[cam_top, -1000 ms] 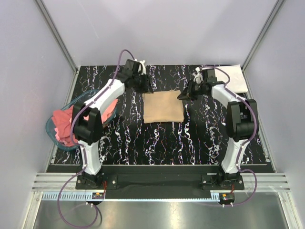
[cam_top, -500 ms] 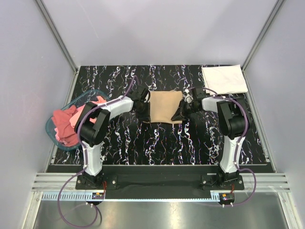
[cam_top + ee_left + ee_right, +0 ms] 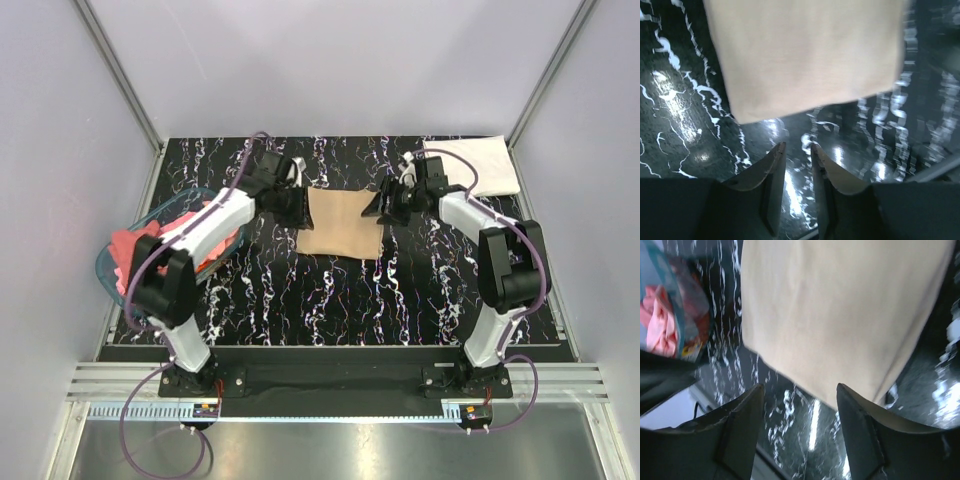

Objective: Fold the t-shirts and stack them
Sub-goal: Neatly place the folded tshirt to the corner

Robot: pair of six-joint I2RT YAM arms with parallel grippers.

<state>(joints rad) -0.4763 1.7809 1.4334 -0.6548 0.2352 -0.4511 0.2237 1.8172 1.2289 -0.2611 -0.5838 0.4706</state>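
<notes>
Next, my right gripper needs to take hold of the tan t-shirt's side edge facing the white t-shirt to draw the tan t-shirt over for stacking.
A tan t-shirt (image 3: 341,223) lies folded into a flat rectangle in the middle of the table. My left gripper (image 3: 299,206) hovers at its left edge, jaws a narrow gap apart and nothing between them. In the left wrist view that gripper (image 3: 797,148) points at the tan t-shirt (image 3: 805,55) just ahead. At the shirt's right edge, my right gripper (image 3: 384,205) stands open wide and empty. The right wrist view shows this gripper (image 3: 800,388) just short of the tan t-shirt (image 3: 840,315). A white t-shirt (image 3: 474,166) lies folded at the back right. Pink and red t-shirts (image 3: 128,258) are heaped in the basket.
A translucent blue basket (image 3: 108,277) sits at the table's left edge, partly under the left arm, and appears as the basket (image 3: 682,325) in the right wrist view. The black marbled tabletop (image 3: 330,300) stretches toward the arm bases. Grey walls close in the back and sides.
Both grippers dipped toward the tan shirt's near corners, then drew back to its side edges. The right jaws have opened wide; the shirt now lies free.
</notes>
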